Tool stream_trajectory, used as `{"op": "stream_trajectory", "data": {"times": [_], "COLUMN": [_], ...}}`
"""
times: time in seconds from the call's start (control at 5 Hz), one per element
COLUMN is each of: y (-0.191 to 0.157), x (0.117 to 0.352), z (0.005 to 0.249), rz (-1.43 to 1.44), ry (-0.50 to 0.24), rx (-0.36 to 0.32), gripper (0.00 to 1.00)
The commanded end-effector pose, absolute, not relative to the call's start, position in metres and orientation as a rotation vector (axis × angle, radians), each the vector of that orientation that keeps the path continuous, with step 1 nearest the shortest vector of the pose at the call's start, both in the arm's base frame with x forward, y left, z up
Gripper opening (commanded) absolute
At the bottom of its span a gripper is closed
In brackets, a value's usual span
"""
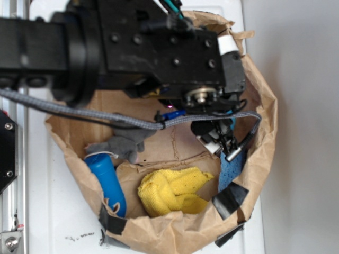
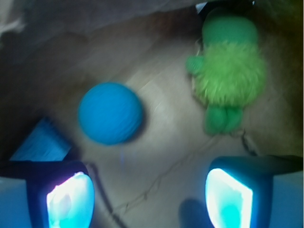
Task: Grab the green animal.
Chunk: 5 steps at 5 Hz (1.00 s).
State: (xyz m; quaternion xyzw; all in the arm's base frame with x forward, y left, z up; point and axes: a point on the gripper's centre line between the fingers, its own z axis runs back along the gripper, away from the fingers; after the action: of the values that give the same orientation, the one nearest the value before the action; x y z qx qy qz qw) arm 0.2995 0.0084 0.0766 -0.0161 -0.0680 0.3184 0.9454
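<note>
I should next grab the green animal by its smooth green head with my gripper to get it out of the paper bag.
In the wrist view the green animal lies on the brown paper floor at the upper right, with a fuzzy lime body, a smooth green head pointing away and stubby feet toward me. My gripper is open, its two pads wide apart at the bottom of the frame with only paper and the tip of the grey plush between them. The toy sits ahead of the right pad and apart from it. In the exterior view the arm hides the animal, and the gripper hangs low inside the paper bag near its right wall.
A blue ball rests ahead of the left pad. Inside the crumpled brown paper bag lie a grey plush animal, a blue cylinder, a yellow terry cloth and a blue pad.
</note>
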Motion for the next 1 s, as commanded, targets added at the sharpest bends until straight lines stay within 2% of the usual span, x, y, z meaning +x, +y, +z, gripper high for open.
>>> {"op": "stream_trajectory", "data": {"times": [0.0, 0.4, 0.6, 0.8], "y": [0.048, 0.067, 0.079, 0.083], "x": [0.304, 0.308, 0.312, 0.316], "z": [0.090, 0.095, 0.088, 0.084], "rz": [0.629, 0.648, 0.661, 0.662], "ry": [-0.225, -0.275, -0.291, -0.305], "rx": [-0.021, 0.000, 0.035, 0.035], "gripper": [1.00, 1.00, 1.00, 1.00]}}
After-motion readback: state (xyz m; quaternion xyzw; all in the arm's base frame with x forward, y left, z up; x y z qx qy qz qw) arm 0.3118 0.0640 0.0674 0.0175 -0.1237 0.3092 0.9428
